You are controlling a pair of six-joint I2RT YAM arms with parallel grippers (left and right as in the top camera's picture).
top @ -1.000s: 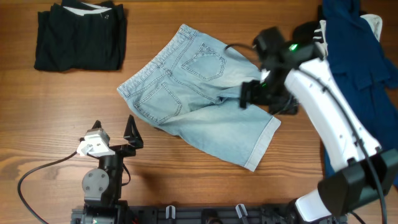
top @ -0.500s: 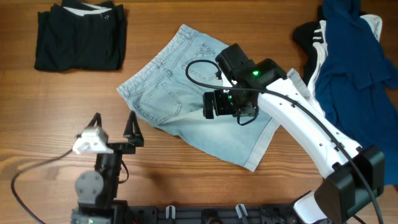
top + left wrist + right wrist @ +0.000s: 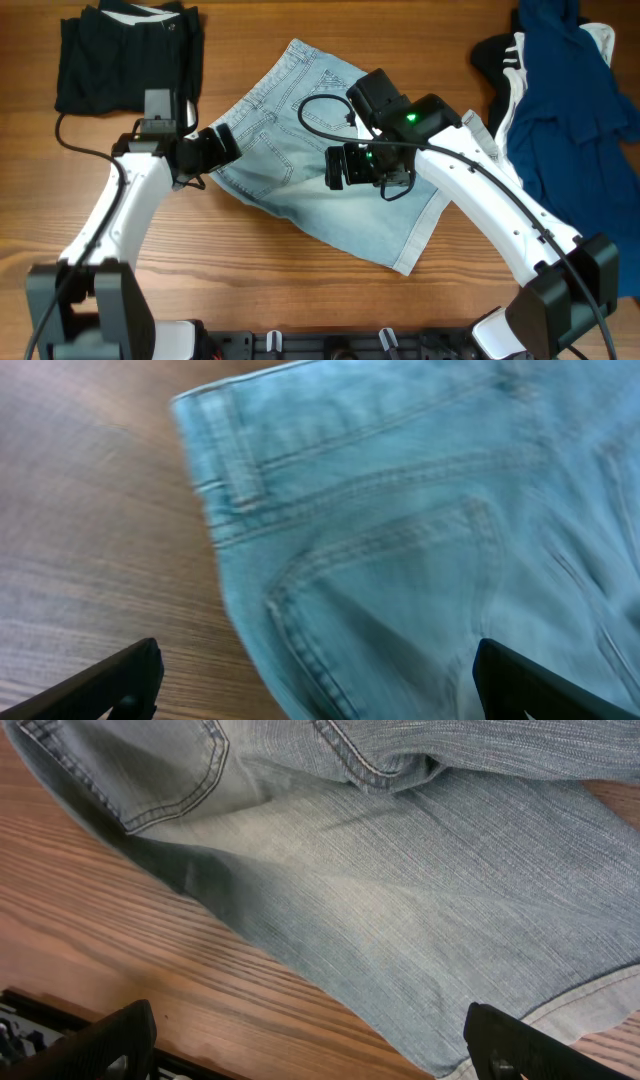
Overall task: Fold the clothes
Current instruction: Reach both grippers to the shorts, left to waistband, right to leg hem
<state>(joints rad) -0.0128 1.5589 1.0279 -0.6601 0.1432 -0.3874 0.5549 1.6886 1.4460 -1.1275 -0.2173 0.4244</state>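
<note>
The leg edge of the shorts is left for my right gripper. My left gripper will grip the shorts' side edge (image 3: 221,184) (image 3: 226,557) by the waistband corner to fold them over.
Pale light-blue denim shorts (image 3: 300,110) lie flat, back pockets up, in the middle of the table. My left gripper (image 3: 218,148) is open and empty over the waistband's left corner. In the left wrist view the gripper (image 3: 320,685) spans bare table and a back pocket (image 3: 400,590) at the shorts' side edge (image 3: 225,470). My right gripper (image 3: 338,168) is open and empty above the shorts' middle. In the right wrist view the gripper (image 3: 320,1045) hangs over the lower leg edge of the denim (image 3: 420,910). A folded black garment (image 3: 125,60) lies at the back left. Navy-blue, white-trimmed clothes (image 3: 570,100) are heaped at the right.
A black, white-striped garment (image 3: 495,55) lies beside the navy heap. The table is brown wood (image 3: 250,270). The arm bases and a black rail (image 3: 330,345) stand along the front edge. A cable (image 3: 75,145) runs from the left arm.
My left arm has swung from the front of the table up to the shorts' waistband corner. My right arm moved left over the shorts a second ago and has held still since.
</note>
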